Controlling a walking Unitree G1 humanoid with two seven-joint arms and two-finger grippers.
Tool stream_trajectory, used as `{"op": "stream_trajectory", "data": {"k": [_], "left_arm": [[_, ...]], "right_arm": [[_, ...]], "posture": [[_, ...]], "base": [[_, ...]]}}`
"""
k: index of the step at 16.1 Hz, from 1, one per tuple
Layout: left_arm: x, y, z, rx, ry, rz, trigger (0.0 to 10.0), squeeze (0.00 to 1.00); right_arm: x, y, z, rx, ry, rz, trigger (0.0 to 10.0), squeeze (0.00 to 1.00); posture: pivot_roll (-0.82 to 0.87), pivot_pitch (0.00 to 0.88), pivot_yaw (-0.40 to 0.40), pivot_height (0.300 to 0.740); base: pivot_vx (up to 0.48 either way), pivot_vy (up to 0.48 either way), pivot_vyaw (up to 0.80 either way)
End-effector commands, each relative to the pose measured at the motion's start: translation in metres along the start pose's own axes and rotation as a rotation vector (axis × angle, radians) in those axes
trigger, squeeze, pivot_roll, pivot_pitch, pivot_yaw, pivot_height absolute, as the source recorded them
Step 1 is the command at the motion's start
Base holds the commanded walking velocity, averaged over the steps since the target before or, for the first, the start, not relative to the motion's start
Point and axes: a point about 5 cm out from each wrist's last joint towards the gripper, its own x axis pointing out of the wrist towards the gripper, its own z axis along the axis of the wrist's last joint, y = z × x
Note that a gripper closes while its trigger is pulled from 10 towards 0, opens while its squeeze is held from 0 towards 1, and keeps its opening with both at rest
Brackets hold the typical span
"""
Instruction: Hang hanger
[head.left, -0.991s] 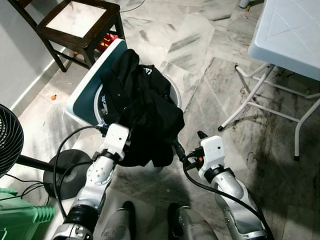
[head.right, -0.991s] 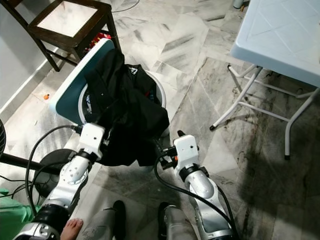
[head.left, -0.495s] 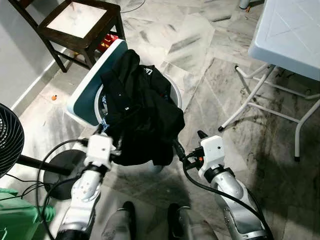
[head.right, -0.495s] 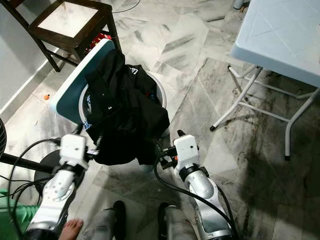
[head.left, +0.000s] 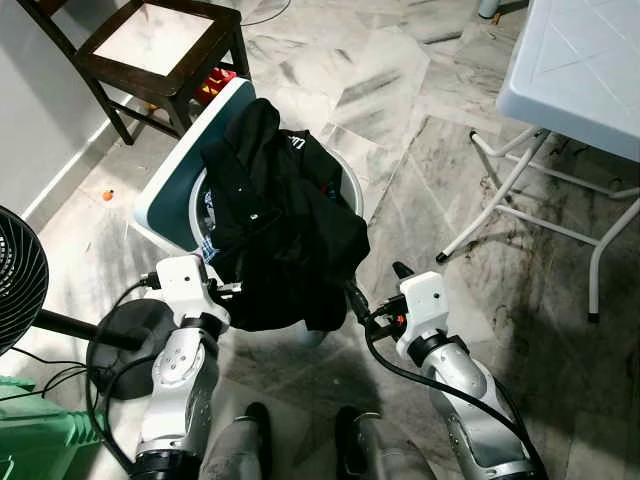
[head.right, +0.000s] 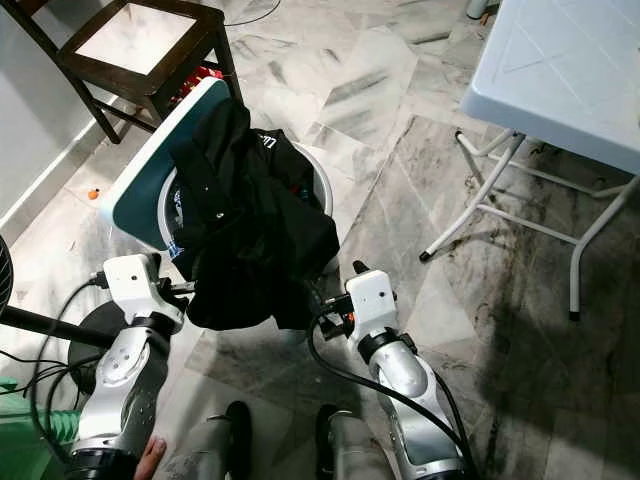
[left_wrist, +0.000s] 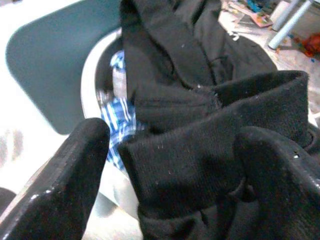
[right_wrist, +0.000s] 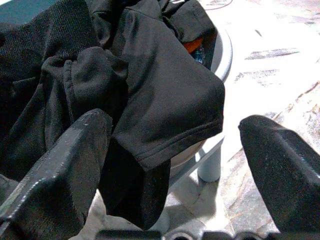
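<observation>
The black fabric hangs loose over the basket (head.left: 352, 190), except that its ribbed fold stands up. My left gripper will grab the fabric by that fold next.
A heap of black clothes (head.left: 285, 235) hangs over a round white laundry basket (head.left: 352, 190) with a teal lid (head.left: 165, 195) tipped up behind it. A blue checked cloth (left_wrist: 116, 112) lies inside. I see no hanger. My left gripper (head.left: 228, 290) sits at the heap's lower left edge, open, with a thick black cuff (left_wrist: 200, 150) lying between its fingers. On the lower right side, my right gripper (head.left: 358, 305) is open too, facing a hanging black sleeve (right_wrist: 165, 105).
A dark wooden chair (head.left: 160, 45) stands behind the basket by the wall. A black fan (head.left: 20, 280) and its round base (head.left: 125, 345) are at the left, with a green item (head.left: 40, 435) near it. A white folding table (head.left: 580, 70) stands at the right on marble floor.
My left arm has drawn back to the left, away from the middle of the clothes heap to its lower left edge. The right arm and the clothes have stayed put.
</observation>
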Motion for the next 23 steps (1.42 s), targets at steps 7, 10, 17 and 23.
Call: {"op": "stream_trajectory", "data": {"k": [7, 10, 17, 23], "left_arm": [[-0.005, 0.005, -0.014, -0.164, 0.152, 0.036, 10.0, 1.00], [-0.002, 0.002, -0.017, -0.199, 0.174, 0.030, 10.0, 0.51], [0.016, -0.004, -0.015, -0.245, 0.148, 0.024, 0.0, 0.00], [0.025, 0.002, -0.019, -0.254, 0.152, 0.054, 0.0, 0.00]], "right_arm": [[-0.003, 0.004, -0.006, 0.002, 0.026, 0.020, 10.0, 0.00], [-0.003, 0.005, -0.005, 0.001, 0.027, 0.022, 10.0, 0.00], [-0.005, 0.007, -0.008, 0.002, 0.039, 0.028, 10.0, 0.00], [-0.005, 0.006, -0.008, 0.000, 0.042, 0.021, 10.0, 0.00]], "posture": [[-0.05, 0.292, -0.020, 0.740], [-0.05, 0.295, -0.021, 0.740], [-0.07, 0.293, -0.015, 0.740], [-0.07, 0.283, -0.014, 0.740]], "base": [[0.000, 0.000, 0.00], [0.000, 0.000, 0.00], [0.000, 0.000, 0.00], [0.000, 0.000, 0.00]]}}
